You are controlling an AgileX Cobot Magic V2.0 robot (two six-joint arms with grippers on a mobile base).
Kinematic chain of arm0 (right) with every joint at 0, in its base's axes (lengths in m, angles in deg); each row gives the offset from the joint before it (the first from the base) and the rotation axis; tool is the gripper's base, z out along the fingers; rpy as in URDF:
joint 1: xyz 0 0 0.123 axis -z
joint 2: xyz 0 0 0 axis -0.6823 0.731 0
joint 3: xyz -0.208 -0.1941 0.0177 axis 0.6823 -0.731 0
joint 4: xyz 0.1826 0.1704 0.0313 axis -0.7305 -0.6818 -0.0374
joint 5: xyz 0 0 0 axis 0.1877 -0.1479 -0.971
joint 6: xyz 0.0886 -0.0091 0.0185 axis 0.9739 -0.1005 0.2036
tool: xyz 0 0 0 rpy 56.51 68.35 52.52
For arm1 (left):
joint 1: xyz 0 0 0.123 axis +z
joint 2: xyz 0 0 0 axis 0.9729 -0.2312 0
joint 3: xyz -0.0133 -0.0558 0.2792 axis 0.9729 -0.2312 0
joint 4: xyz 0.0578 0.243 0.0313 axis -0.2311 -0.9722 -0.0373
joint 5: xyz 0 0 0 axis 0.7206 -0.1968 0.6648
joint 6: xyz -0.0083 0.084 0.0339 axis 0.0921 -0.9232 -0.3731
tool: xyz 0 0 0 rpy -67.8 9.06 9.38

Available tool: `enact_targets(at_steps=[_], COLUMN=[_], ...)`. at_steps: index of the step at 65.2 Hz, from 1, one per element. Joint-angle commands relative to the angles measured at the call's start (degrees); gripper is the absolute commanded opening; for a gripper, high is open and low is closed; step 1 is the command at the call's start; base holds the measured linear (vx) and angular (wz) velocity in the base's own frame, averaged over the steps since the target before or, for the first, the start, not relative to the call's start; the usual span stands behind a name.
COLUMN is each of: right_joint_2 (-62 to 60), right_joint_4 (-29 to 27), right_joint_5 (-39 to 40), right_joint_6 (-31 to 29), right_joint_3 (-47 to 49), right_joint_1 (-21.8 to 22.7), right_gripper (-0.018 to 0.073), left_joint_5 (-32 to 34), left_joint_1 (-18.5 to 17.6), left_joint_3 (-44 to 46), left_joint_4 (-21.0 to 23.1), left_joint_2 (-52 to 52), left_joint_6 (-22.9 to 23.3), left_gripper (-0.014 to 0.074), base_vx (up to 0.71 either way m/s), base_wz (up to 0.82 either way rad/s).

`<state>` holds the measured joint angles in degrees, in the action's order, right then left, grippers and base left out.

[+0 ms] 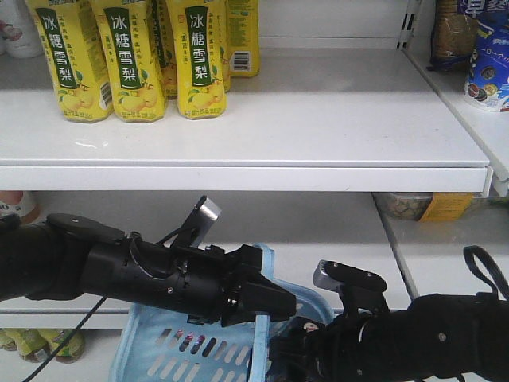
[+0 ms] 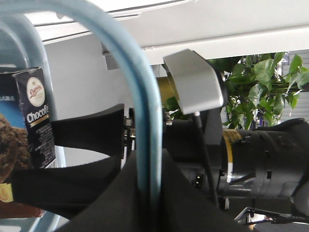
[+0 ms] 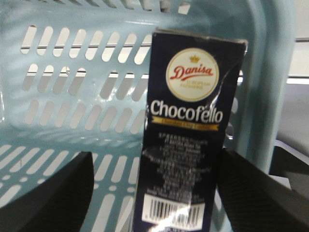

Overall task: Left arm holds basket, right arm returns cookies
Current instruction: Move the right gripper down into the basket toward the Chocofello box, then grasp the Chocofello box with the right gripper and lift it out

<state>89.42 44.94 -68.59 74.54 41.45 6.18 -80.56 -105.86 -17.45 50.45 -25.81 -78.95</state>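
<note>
I need to return the cookies, so I will next grab the Chocofello carton inside the basket by its narrow side panel (image 3: 183, 145) with my right gripper.
My left gripper (image 1: 266, 306) is shut on the blue handle (image 2: 145, 116) of the light blue basket (image 1: 179, 350), below the white shelf; in the left wrist view the jaws pinch the handle from both sides. The cookies (image 3: 186, 140), a dark navy carton with a round logo and a barcode, stand upright inside the basket (image 3: 72, 87). My right gripper (image 3: 155, 157) reaches into the basket and is open around the carton. Its left finger (image 3: 53, 193) stands clear of the carton, and its right finger (image 3: 251, 193) is close against the carton's edge. The carton (image 2: 34, 121) also shows in the left wrist view.
Yellow drink cartons (image 1: 135, 56) stand at the back left of the white upper shelf (image 1: 262, 127). Packets (image 1: 477, 48) fill the adjoining shelf at the top right. A tub (image 1: 421, 205) sits on the lower shelf on the right. Green plants (image 2: 263, 82) are behind the right arm.
</note>
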Motion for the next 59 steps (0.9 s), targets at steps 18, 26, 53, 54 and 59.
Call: enact_targets(at_steps=[18,26,53,54,59], right_joint_2=[3.14,4.39,7.75,7.75,7.75], right_joint_4=[-0.03,-0.03,-0.26,-0.2,-0.25], right_joint_5=[3.6,5.27,8.89,8.96,9.14], right_joint_6=[-1.27,-2.42,-3.28,-3.28,-3.28], right_joint_3=[1.68,1.68,1.68,1.68,1.68], right_joint_1=[0.12,0.12,0.12,0.12,0.12], right_gripper=[0.0518,0.0513,0.0369,0.0356,0.0308], left_joint_5=[-2.52,-2.52,-2.52,-2.52,-2.52], left_joint_1=[-0.01,-0.01,-0.01,-0.01,-0.01], left_joint_3=[1.76,1.76,1.76,1.76,1.76], left_joint_4=[4.25,4.25,4.25,4.25,4.25], left_joint_2=[2.79,2.79,2.79,2.79,2.79], left_joint_6=[-1.32,-1.32,-1.32,-1.32,-1.32], left_gripper=[-0.0006,-0.0006,-0.0006,-0.0006,-0.0006], base_vx=[0.0,0.0,0.0,0.0,0.0], base_wz=[0.0,0.0,0.0,0.0,0.0])
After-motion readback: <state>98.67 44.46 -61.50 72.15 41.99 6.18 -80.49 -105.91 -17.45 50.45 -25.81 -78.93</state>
